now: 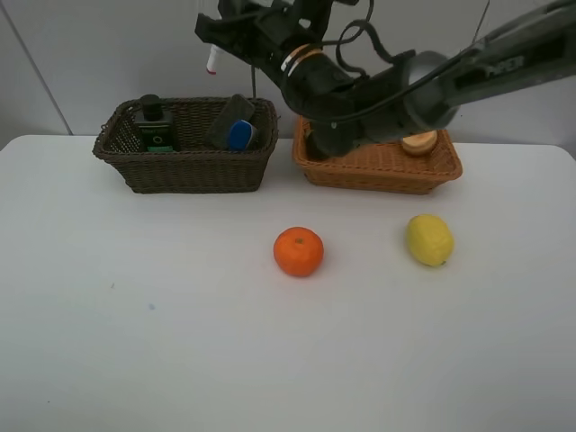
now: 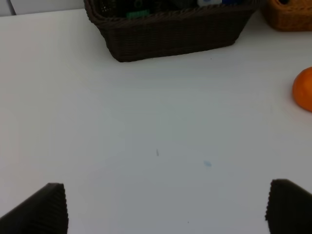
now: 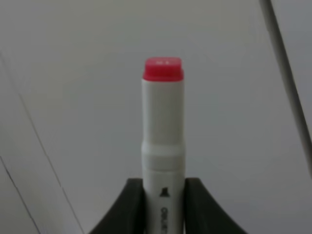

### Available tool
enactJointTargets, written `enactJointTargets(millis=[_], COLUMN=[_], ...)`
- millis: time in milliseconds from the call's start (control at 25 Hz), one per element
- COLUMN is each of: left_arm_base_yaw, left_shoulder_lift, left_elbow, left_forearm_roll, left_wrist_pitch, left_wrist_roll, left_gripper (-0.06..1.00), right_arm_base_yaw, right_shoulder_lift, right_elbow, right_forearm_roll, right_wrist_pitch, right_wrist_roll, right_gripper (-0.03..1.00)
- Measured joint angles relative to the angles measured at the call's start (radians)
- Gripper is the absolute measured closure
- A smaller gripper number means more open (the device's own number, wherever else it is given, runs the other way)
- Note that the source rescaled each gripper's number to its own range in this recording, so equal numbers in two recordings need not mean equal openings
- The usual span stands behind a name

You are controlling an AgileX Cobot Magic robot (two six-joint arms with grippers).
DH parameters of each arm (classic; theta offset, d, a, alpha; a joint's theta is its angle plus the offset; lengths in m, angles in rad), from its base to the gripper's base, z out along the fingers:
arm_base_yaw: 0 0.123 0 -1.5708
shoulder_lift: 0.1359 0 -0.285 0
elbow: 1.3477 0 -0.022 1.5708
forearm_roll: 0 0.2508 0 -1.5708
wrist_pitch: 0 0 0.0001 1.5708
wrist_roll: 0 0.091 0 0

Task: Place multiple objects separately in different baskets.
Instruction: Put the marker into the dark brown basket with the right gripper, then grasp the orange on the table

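My right gripper should bring the marker down before it lets go, because the marker is hanging upright above the dark brown basket.
My right gripper reaches across above the back of the dark brown basket, shut on the white pink-tipped marker. In the right wrist view the marker stands between the gripper's dark fingers. The dark basket holds a dark green bottle, a black eraser and a blue-capped bottle. A bread bun lies in the orange-tan basket. An orange and a lemon rest on the table. My left gripper hangs open over bare table.
The right arm spans over the tan basket and hides part of it. In the left wrist view the dark basket lies ahead, the orange and a corner of the tan basket off to one side. A white wall stands behind the table.
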Motion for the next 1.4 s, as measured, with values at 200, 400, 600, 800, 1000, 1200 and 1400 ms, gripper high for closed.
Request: enactJointTargets(millis=[200,400,600,800,1000,1200,1400], left_arm_base_yaw=[0.000,0.000,0.000,0.000,0.000,0.000,0.000], left_shoulder_lift=[0.000,0.000,0.000,0.000,0.000,0.000,0.000], left_elbow=[0.000,0.000,0.000,0.000,0.000,0.000,0.000], left_forearm_roll=[0.000,0.000,0.000,0.000,0.000,0.000,0.000], left_wrist_pitch=[0.000,0.000,0.000,0.000,0.000,0.000,0.000], left_wrist_roll=[0.000,0.000,0.000,0.000,0.000,0.000,0.000], left_gripper=[-0.06,-0.06,-0.06,-0.06,-0.06,-0.06,-0.06], right_arm_base_yaw=[-0.003,-0.014,-0.022,-0.022,-0.023,-0.023,-0.023], right_shoulder_lift=[0.137,0.217,0.205,0.106,-0.102,-0.244,-0.271], right_elbow=[-0.179,-0.269,-0.276,-0.276,-0.280,-0.283,-0.283], right_forearm_roll=[0.000,-0.003,0.003,0.003,0.003,0.003,0.001], right_wrist_pitch=[0.163,0.320,0.426,0.697,1.155,1.626,1.960], right_wrist_roll=[0.000,0.000,-0.001,-0.063,-0.082,-0.079,-0.106], right_gripper=[0.96,0.51,0.10,0.06,0.05,0.05,0.05])
